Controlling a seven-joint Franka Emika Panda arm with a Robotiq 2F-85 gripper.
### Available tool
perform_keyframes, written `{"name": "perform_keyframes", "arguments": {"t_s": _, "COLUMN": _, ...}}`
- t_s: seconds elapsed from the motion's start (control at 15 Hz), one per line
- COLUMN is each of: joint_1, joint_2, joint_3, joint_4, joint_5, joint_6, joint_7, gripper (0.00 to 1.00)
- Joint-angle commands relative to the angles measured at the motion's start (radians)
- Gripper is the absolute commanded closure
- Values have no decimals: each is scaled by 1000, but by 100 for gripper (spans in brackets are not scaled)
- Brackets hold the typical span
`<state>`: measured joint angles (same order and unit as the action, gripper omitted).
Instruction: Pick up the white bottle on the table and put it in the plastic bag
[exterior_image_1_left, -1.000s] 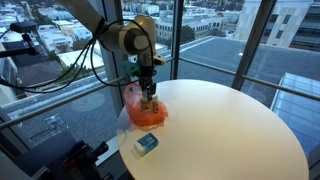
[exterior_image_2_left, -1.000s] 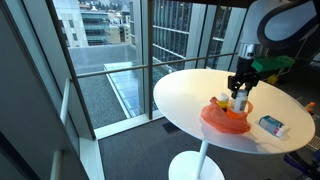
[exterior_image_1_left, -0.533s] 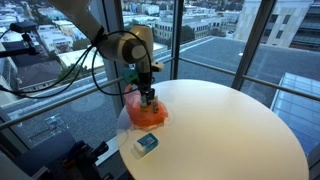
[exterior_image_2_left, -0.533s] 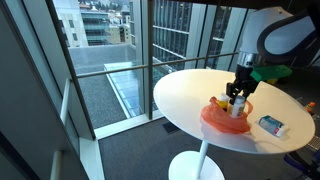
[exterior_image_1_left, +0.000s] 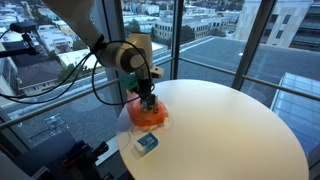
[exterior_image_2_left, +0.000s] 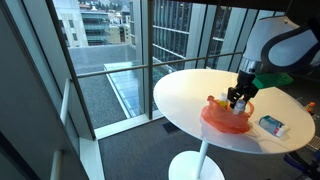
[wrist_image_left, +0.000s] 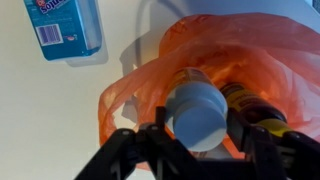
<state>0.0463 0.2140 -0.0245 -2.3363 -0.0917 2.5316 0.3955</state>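
Note:
The white bottle hangs inside the bag's opening and would stay in the orange plastic bag, so it is now time for my gripper to open.
In the wrist view my gripper (wrist_image_left: 200, 128) is shut on the white bottle (wrist_image_left: 197, 110), whose round cap faces the camera. The bottle hangs inside the mouth of the orange plastic bag (wrist_image_left: 270, 50), which lies on the white round table (wrist_image_left: 50, 120). A dark bottle with a yellow band (wrist_image_left: 250, 105) lies in the bag beside it. In both exterior views the gripper (exterior_image_1_left: 147, 100) (exterior_image_2_left: 238, 97) is lowered into the bag (exterior_image_1_left: 147, 115) (exterior_image_2_left: 225, 120) near the table's edge. The white bottle shows between its fingers in one of them.
A blue and white box (wrist_image_left: 65, 25) lies flat on the table next to the bag; it also shows in both exterior views (exterior_image_1_left: 146, 144) (exterior_image_2_left: 272, 126). The table (exterior_image_1_left: 230, 130) stands beside tall glass windows. Cables hang from the arm.
The gripper has gone down with the white bottle, from above the bag into its mouth. The bag and the box have not moved.

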Motion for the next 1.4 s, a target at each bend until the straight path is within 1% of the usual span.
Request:
{"name": "perform_keyframes", "arguments": {"t_s": 0.0, "joint_1": 9, "joint_2": -1, "joint_3": -21, "joint_4": -19, "joint_5": -22, "joint_6": 36, "joint_7": 0, "gripper": 61}}
{"name": "perform_keyframes", "arguments": {"t_s": 0.07, "joint_1": 9, "joint_2": -3, "joint_3": -22, "joint_4": -22, "joint_5": -21, "joint_6": 37, "joint_7": -2, "gripper": 13}}
{"name": "perform_keyframes", "arguments": {"t_s": 0.13, "joint_1": 8, "joint_2": -8, "joint_3": -23, "joint_4": -25, "joint_5": -19, "joint_6": 35, "joint_7": -5, "gripper": 11}}
{"name": "perform_keyframes", "arguments": {"t_s": 0.27, "joint_1": 8, "joint_2": -17, "joint_3": -26, "joint_4": -28, "joint_5": -19, "joint_6": 30, "joint_7": -6, "gripper": 1}}
{"name": "perform_keyframes", "arguments": {"t_s": 0.67, "joint_1": -1, "joint_2": -58, "joint_3": -25, "joint_4": -25, "joint_5": -1, "joint_6": -17, "joint_7": -25, "gripper": 0}}
{"name": "perform_keyframes", "arguments": {"t_s": 0.87, "joint_1": -4, "joint_2": -88, "joint_3": -28, "joint_4": -17, "joint_5": -4, "joint_6": -66, "joint_7": -21, "gripper": 0}}
{"name": "perform_keyframes", "arguments": {"t_s": 1.07, "joint_1": -12, "joint_2": -119, "joint_3": -32, "joint_4": 10, "joint_5": -13, "joint_6": -175, "joint_7": -13, "gripper": 0}}
{"name": "perform_keyframes", "arguments": {"t_s": 1.33, "joint_1": -45, "joint_2": -162, "joint_3": -39, "joint_4": 84, "joint_5": 15, "joint_6": -383, "joint_7": -65, "gripper": 0}}
